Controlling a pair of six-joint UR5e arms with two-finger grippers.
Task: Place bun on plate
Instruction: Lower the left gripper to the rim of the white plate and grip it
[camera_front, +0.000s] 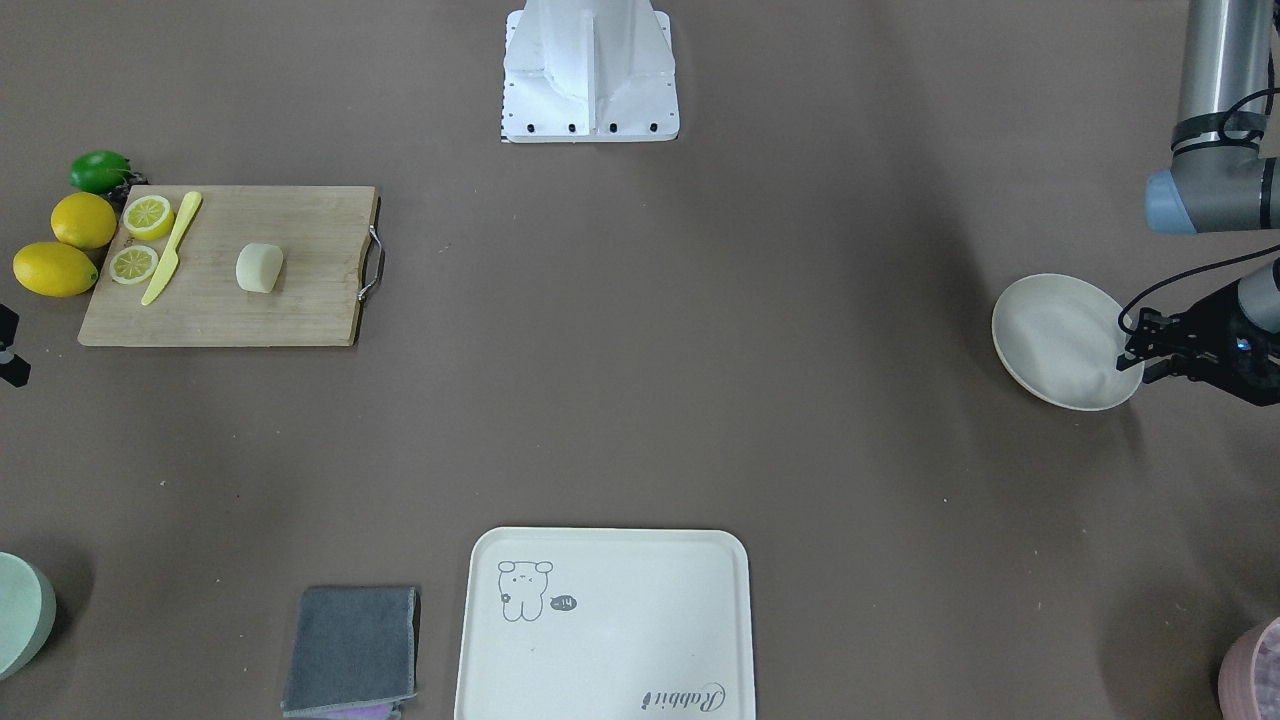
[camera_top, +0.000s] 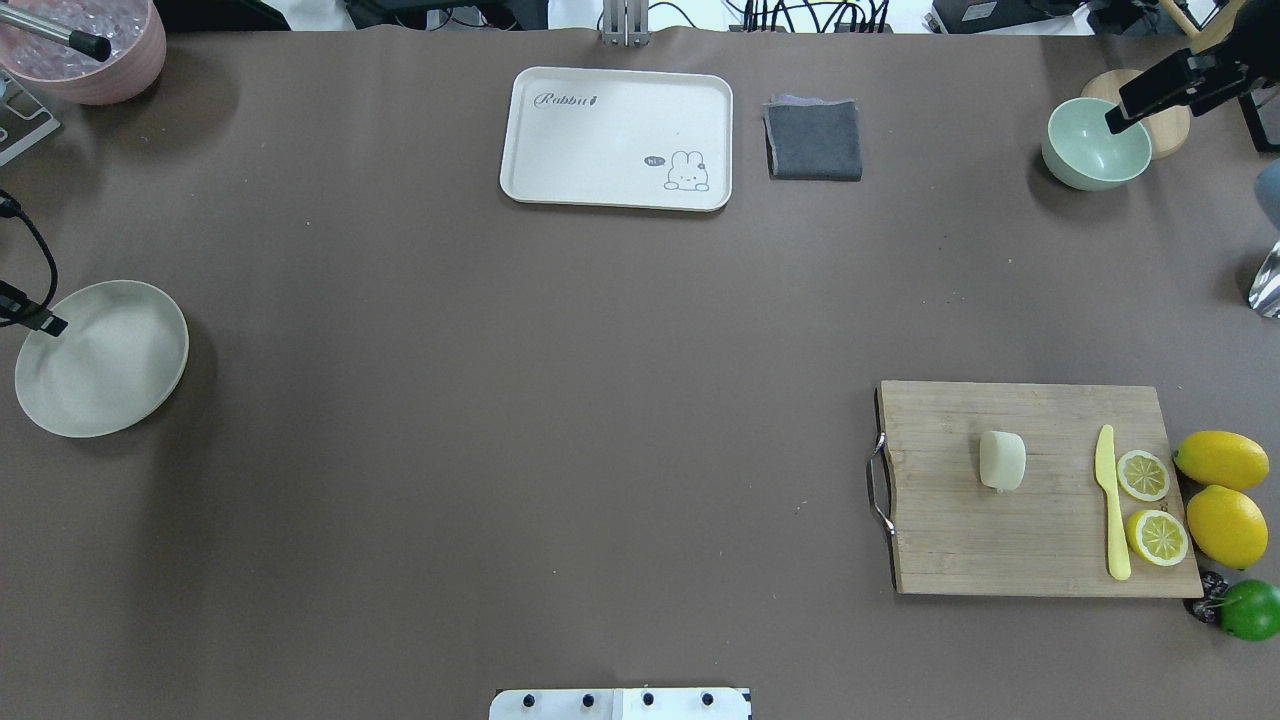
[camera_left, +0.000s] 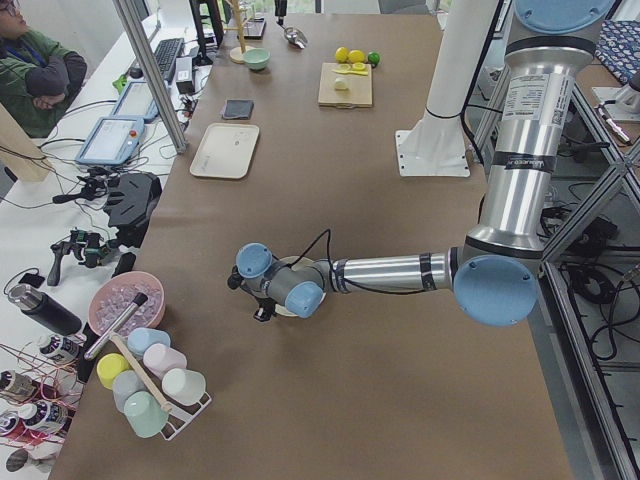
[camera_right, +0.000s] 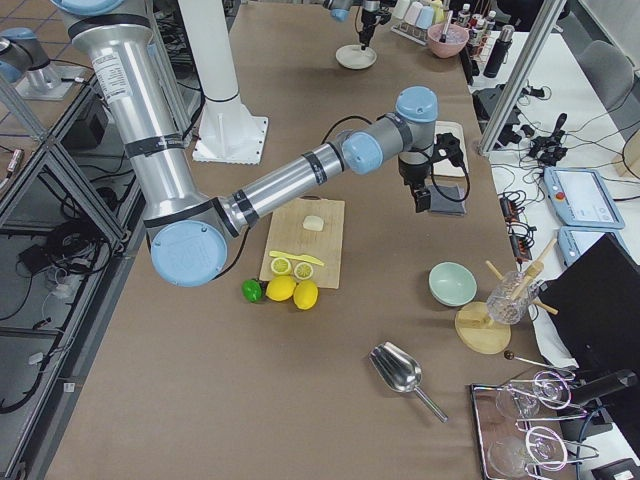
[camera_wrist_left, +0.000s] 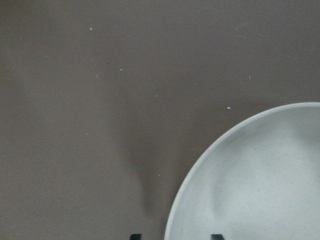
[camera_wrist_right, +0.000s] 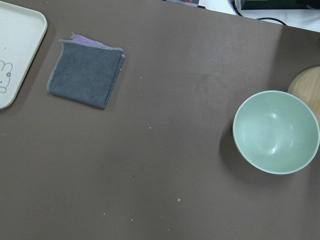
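The left gripper pinches the round plate by its thin outer rim (camera_front: 1137, 356) next, since the plate spreads far wider than my fingers open.
The pale cream bun (camera_top: 1002, 461) lies on the wooden cutting board (camera_top: 960, 540) at the robot's right, with no gripper near it; it also shows on the board in the front view as the bun (camera_front: 259, 268). The round off-white plate (camera_top: 100, 360) rests on the table at the far left. My left gripper (camera_front: 1135, 350) sits low at the plate's (camera_front: 1050, 340) outer rim. In the left wrist view its two fingertips (camera_wrist_left: 216, 236) stand apart, astride the rim of the plate (camera_wrist_left: 260, 180), so it is open. My right gripper (camera_top: 1115, 122) hangs high over the far right of the table; its fingers are open.
A yellow knife (camera_top: 1112, 510), two lemon halves (camera_top: 1142, 475), two whole lemons (camera_top: 1222, 500) and a lime (camera_top: 1250, 608) lie at the board's right end. A cream tray (camera_top: 600, 120), grey cloth (camera_top: 812, 140), green bowl (camera_top: 1095, 150) and pink tub (camera_top: 90, 60) line the far edge.
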